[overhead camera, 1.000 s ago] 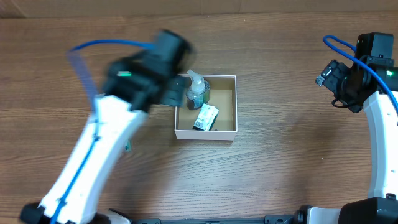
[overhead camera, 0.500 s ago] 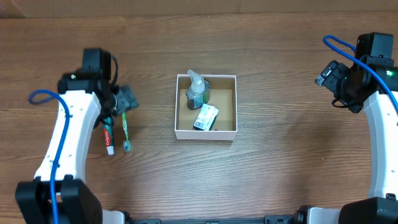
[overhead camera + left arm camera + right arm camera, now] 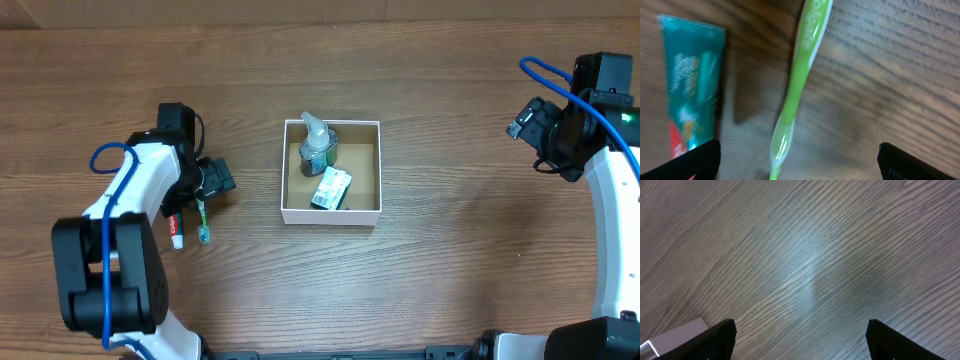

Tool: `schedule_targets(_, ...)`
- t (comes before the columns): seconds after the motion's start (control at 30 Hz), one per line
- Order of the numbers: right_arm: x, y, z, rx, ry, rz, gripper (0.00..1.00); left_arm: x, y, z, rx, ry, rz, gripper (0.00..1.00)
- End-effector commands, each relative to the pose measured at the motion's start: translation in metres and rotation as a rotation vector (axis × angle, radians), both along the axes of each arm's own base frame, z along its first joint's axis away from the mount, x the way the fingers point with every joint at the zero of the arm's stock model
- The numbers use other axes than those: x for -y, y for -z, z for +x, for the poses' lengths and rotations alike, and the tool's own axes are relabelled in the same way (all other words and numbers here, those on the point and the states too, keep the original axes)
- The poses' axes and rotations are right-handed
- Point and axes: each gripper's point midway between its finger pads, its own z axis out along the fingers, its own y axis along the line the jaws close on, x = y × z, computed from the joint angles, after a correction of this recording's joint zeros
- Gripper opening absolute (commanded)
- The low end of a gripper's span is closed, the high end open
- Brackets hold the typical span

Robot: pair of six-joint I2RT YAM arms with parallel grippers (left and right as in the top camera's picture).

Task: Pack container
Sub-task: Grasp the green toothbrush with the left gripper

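I will next grab the green toothbrush point(image 3: 202, 221) across its narrow handle with my left gripper to pack it into the container; the toothpaste tube stays on the tabletop.
The container point(image 3: 331, 212) is a white-walled cardboard box with a brown inside at the table's middle. It holds a small pump bottle point(image 3: 317, 146) and a small flat packet point(image 3: 330, 188). A green toothbrush point(image 3: 202, 221) and a toothpaste tube point(image 3: 177, 228) lie side by side on the table left of it. My left gripper point(image 3: 205, 186) is open right over them. In the left wrist view the toothbrush point(image 3: 800, 80) runs between the spread fingers point(image 3: 799, 162), with the tube point(image 3: 690, 80) to its left. My right gripper point(image 3: 525, 125) is open and empty at the far right, over bare wood point(image 3: 800, 340).
The table is brown wood grain. A white corner, perhaps of the box, shows at the lower left of the right wrist view point(image 3: 675, 335). The left arm's blue cable point(image 3: 110, 160) loops over its forearm. The right arm stands at the right edge point(image 3: 610, 190).
My left arm swung from over the box's left wall out to the left, then settled low over the toothbrush and toothpaste. The right arm has not moved.
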Motion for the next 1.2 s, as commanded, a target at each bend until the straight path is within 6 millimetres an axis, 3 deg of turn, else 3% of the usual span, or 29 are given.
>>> schedule_targets(0.0, -0.001, -0.001, 0.001, 0.004, -0.007, -0.002, 0.85, 0.009, 0.015, 0.000, -0.022, 0.036, -0.059, 0.99)
schedule_targets(0.17, -0.001, -0.001, 0.001, 0.003, -0.007, -0.003, 0.85, 0.011, 0.024, 0.001, -0.029, 0.037, -0.069, 0.99)
schedule_targets(0.27, -0.001, 0.000, 0.000, 0.001, -0.007, -0.002, 0.85, 0.011, 0.025, 0.002, -0.029, 0.036, -0.070, 0.92)
schedule_targets(0.37, -0.001, 0.000, 0.000, 0.000, -0.007, -0.002, 0.86, 0.011, 0.025, 0.001, -0.032, 0.036, -0.071, 0.79)
schedule_targets(0.53, -0.001, 0.000, 0.000, 0.001, -0.007, -0.002, 0.86, 0.014, 0.024, -0.002, -0.043, 0.036, -0.086, 0.45)
schedule_targets(0.67, -0.001, 0.000, 0.000, 0.000, -0.007, -0.002, 0.86, 0.014, 0.024, -0.003, -0.047, 0.037, -0.086, 0.26)
schedule_targets(0.83, -0.001, 0.000, 0.000, 0.001, -0.007, -0.002, 0.86, 0.014, 0.024, -0.004, -0.052, 0.036, -0.086, 0.22)
schedule_targets(0.93, -0.001, 0.000, 0.000, 0.000, -0.007, -0.002, 0.86, 0.014, 0.024, -0.004, -0.053, 0.037, -0.086, 0.13)
schedule_targets(1.03, -0.001, 0.000, 0.000, 0.001, -0.007, -0.002, 0.86, 0.014, 0.024, -0.004, -0.053, 0.042, -0.086, 0.13)
schedule_targets(1.17, -0.001, 0.000, 0.000, 0.001, -0.007, -0.002, 0.86, 0.014, 0.014, -0.002, -0.058, 0.091, -0.083, 0.04)
